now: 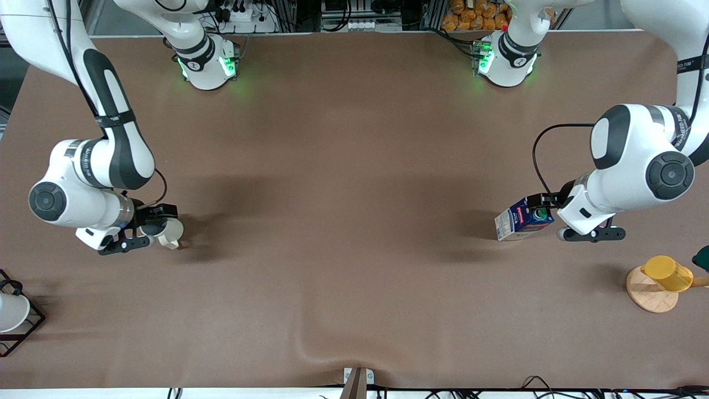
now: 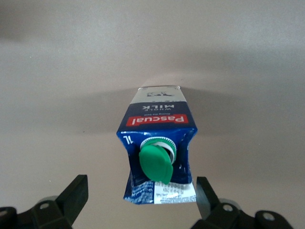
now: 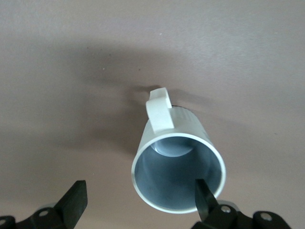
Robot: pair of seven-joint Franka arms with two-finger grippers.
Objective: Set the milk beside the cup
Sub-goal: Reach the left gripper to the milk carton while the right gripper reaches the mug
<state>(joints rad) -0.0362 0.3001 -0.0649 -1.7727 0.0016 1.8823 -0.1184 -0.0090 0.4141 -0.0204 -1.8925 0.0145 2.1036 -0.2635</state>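
Note:
My right gripper should next grab the off-white mug by its rim (image 3: 142,196), so that the cup and the milk can be set beside each other.
The milk (image 1: 520,220), a gable-top carton with a dark blue top and a green cap, stands on the brown table toward the left arm's end. My left gripper (image 1: 545,213) is open just above it. In the left wrist view the fingers (image 2: 76,195) flank the carton's top (image 2: 159,143) without touching it. The cup (image 1: 170,233), an off-white mug with a grey inside, stands toward the right arm's end, a long way from the milk. My right gripper (image 1: 150,228) is open over it. In the right wrist view one finger (image 3: 206,200) sits at the mug's rim (image 3: 178,124).
A yellow cup (image 1: 667,272) hangs on a wooden mug stand near the left arm's end, nearer the camera than the milk. A white cup in a black wire rack (image 1: 12,313) sits at the right arm's end. The cloth has a wrinkle (image 1: 310,343) by the front edge.

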